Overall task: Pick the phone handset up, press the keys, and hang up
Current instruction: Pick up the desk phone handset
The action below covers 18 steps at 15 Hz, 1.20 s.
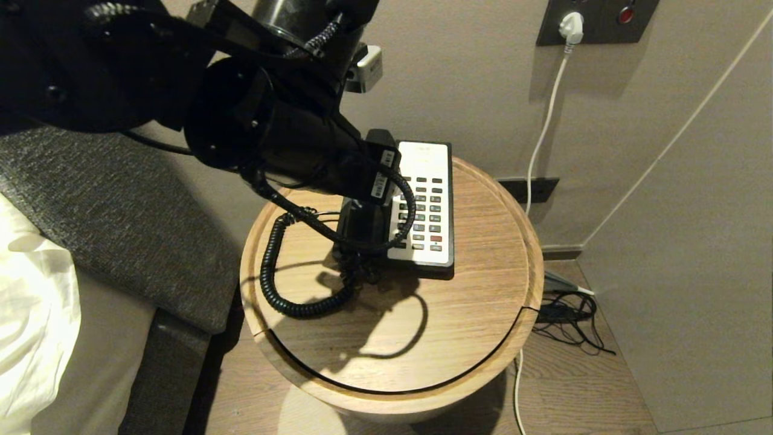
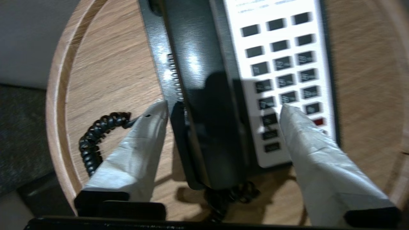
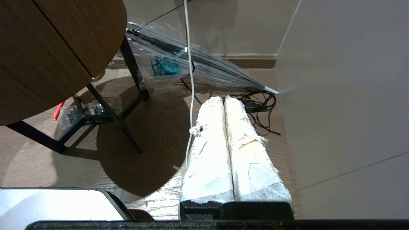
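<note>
The phone handset needs to come off the phone base for dialing, so my left gripper should next grab it by its long handle (image 2: 210, 105).
The black phone handset (image 2: 204, 95) lies lengthwise in the cradle on the left side of the phone base, whose white keypad (image 2: 287, 64) carries rows of dark keys. My left gripper (image 2: 222, 105) is open and straddles the handset's lower end. One taped finger (image 2: 143, 143) stands over the wood beside the base, the other finger (image 2: 306, 143) over the lower keys, and neither presses the handset. In the head view my left arm (image 1: 290, 145) covers most of the handset above the keypad (image 1: 429, 205). The coiled cord (image 1: 272, 266) loops over the table. My right gripper (image 3: 223, 99) hangs shut above the floor.
The phone sits on a round wooden table (image 1: 483, 314) with a raised rim. A bed with a grey upholstered headboard (image 1: 121, 217) adjoins it at the left. A white cable (image 1: 543, 139) drops from a wall plug and runs past tangled cords (image 1: 567, 314). A clear umbrella (image 3: 198, 64) lies near the right gripper.
</note>
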{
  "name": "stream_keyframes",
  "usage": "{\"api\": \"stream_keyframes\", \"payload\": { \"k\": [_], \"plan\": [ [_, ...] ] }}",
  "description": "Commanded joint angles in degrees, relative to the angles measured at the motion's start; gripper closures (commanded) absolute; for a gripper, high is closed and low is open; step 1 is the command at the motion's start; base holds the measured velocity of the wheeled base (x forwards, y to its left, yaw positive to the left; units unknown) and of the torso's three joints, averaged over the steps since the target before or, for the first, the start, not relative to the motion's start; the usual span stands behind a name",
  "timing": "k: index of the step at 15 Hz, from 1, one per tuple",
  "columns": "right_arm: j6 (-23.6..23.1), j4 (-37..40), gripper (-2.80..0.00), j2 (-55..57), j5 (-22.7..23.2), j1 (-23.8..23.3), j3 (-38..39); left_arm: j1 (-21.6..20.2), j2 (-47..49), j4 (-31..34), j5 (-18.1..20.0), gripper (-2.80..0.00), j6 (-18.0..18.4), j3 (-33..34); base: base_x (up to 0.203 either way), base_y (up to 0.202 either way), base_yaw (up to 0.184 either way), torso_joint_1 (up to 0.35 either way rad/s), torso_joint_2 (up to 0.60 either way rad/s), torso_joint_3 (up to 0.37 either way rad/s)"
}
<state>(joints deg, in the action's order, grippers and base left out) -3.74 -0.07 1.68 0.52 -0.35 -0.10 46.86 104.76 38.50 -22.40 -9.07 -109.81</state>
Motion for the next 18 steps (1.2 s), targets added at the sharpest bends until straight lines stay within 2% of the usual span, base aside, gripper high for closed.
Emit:
{"api": "stream_keyframes", "payload": {
  "k": [1, 7, 15, 16, 18],
  "plan": [
    [0.0, 0.0, 0.00, 0.0, 0.0, 0.0, 0.0, -1.1, 2.0, 0.2, -1.0, -2.80, -0.1, -0.1, 0.000, 0.000, 0.000, 0.000, 0.00, 0.000],
    [0.0, 0.0, 0.00, 0.0, 0.0, 0.0, 0.0, -3.7, 3.9, -3.6, -0.9, -2.80, 0.1, -0.1, 0.000, 0.000, 0.000, 0.000, 0.00, 0.000],
    [0.0, 0.0, 0.00, 0.0, 0.0, 0.0, 0.0, -4.4, 5.3, -3.8, -0.4, -2.80, -0.4, -0.2, 0.000, 0.000, 0.000, 0.000, 0.00, 0.000],
    [0.0, 0.0, 0.00, 0.1, 0.1, 0.0, 0.0, -4.4, 5.4, -3.9, -0.5, 0.00, -0.8, -0.3, 0.000, 0.000, 0.000, 0.000, 0.00, 0.000],
    [0.0, 0.0, 0.00, 0.0, 0.1, 0.0, 0.0, -4.3, 5.5, -4.7, -0.1, 0.00, -1.2, -0.4, 0.000, 0.000, 0.000, 0.000, 0.00, 0.000]
  ]
}}
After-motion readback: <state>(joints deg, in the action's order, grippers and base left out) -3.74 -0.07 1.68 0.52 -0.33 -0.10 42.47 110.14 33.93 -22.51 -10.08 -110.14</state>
